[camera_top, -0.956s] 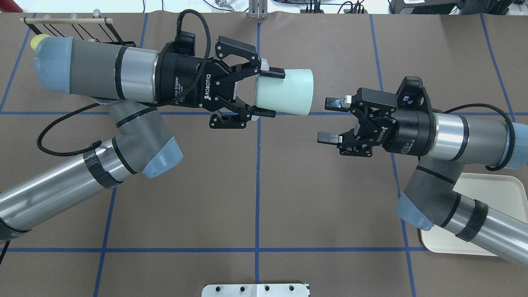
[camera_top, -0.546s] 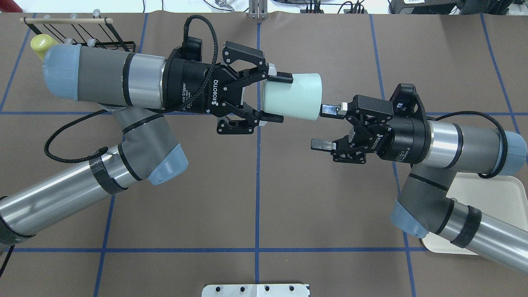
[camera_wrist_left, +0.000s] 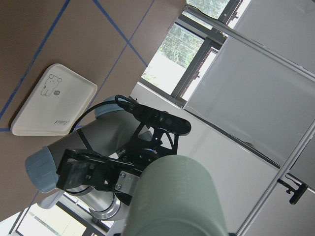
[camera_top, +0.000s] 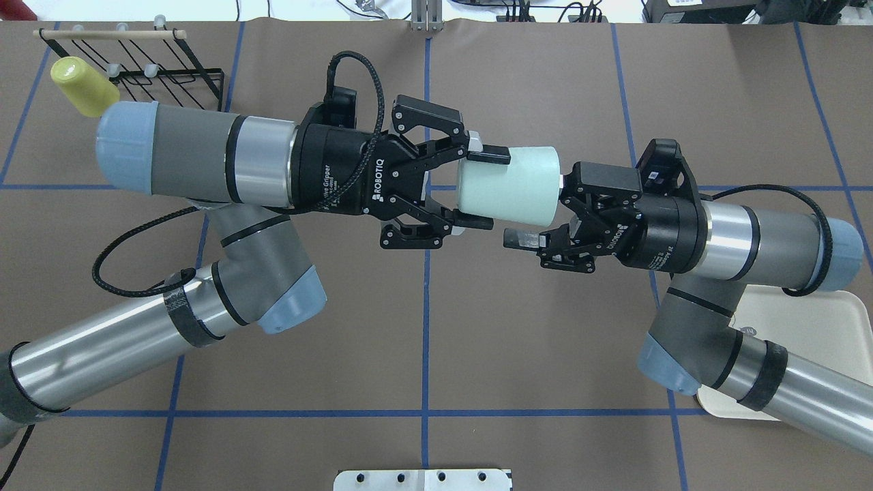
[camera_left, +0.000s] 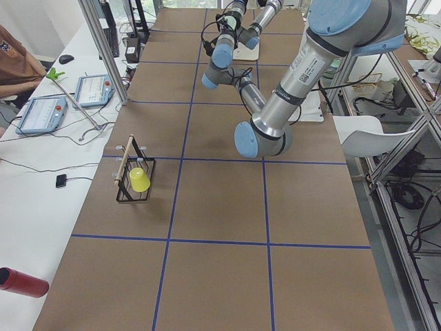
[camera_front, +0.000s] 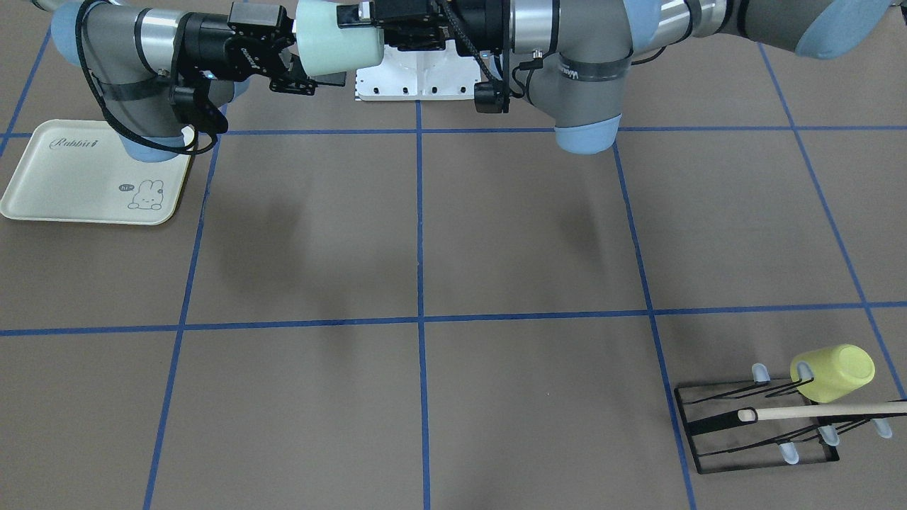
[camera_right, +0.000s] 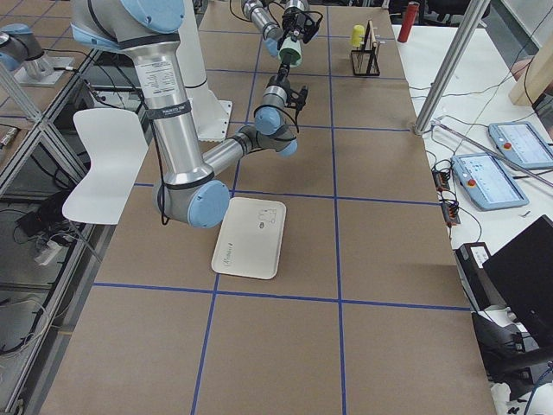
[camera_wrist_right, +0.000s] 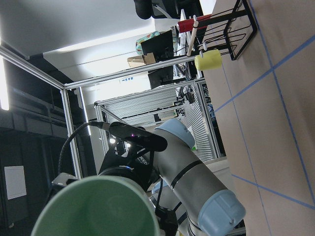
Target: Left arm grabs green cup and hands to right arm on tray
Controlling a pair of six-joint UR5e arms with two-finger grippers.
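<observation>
Next, my right gripper grabs the green cup by its wide rim end (camera_front: 315, 44) to take over the cup and set it on the tray (camera_front: 89, 178).
The pale green cup (camera_top: 511, 187) is held on its side in the air over the table's middle, mouth toward the right arm. My left gripper (camera_top: 488, 189) is shut on the cup's base end, one finger on each side. My right gripper (camera_top: 542, 208) is open at the cup's mouth end; its near finger (camera_top: 518, 239) lies beside the cup wall and its far finger is hidden by the cup. The right wrist view looks into the cup's mouth (camera_wrist_right: 98, 206). The cream tray (camera_top: 818, 320) lies under the right arm; the front-facing view shows it (camera_front: 42, 202) bare.
A yellow-lime cup (camera_top: 78, 76) hangs on the black wire rack (camera_top: 170, 65) at the far left corner. A white mounting plate (camera_top: 423, 479) sits at the table's near edge. Blue tape lines cross the brown table.
The left arm has carried the cup rightward and nearer. The right gripper has moved left to meet it, and its open fingers now reach the cup's mouth end.
</observation>
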